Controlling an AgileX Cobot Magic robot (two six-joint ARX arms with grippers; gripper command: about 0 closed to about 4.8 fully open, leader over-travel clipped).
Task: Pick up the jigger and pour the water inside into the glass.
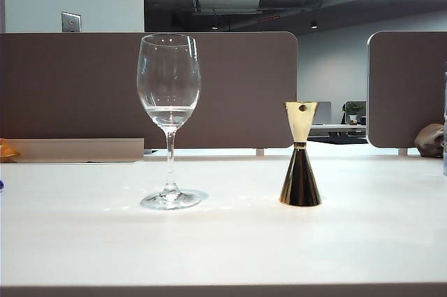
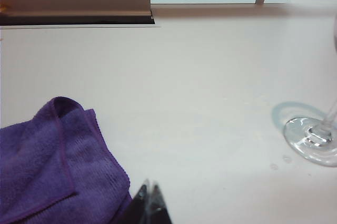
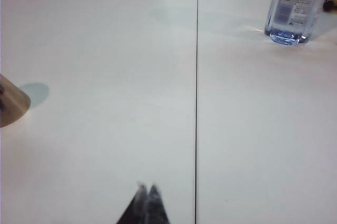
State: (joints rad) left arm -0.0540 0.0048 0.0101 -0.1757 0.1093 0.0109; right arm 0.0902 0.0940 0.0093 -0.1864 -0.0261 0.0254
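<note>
I should next grab the jigger by its narrow middle (image 1: 299,145) with my right gripper to pour, since sloping cones flare above and below.
The gold jigger (image 1: 300,155) stands upright on the white table, to the right of the glass (image 1: 168,119). A shallow layer of water (image 1: 170,113) lies in the glass's bowl. No arm shows in the exterior view. My left gripper (image 2: 149,186) is shut and holds nothing; it hovers beside a purple cloth, well apart from the glass's foot (image 2: 312,138). My right gripper (image 3: 147,187) is shut and holds nothing, over bare table. Only the edge of the jigger's base (image 3: 11,104) shows in the right wrist view, well away from that gripper. Whether the jigger holds water cannot be seen.
A purple cloth (image 2: 50,166) lies by the left gripper. A clear plastic bottle (image 3: 294,7) stands far off in the right wrist view, past a dark seam (image 3: 196,97) in the table. Brown partitions (image 1: 230,87) close off the table's back edge.
</note>
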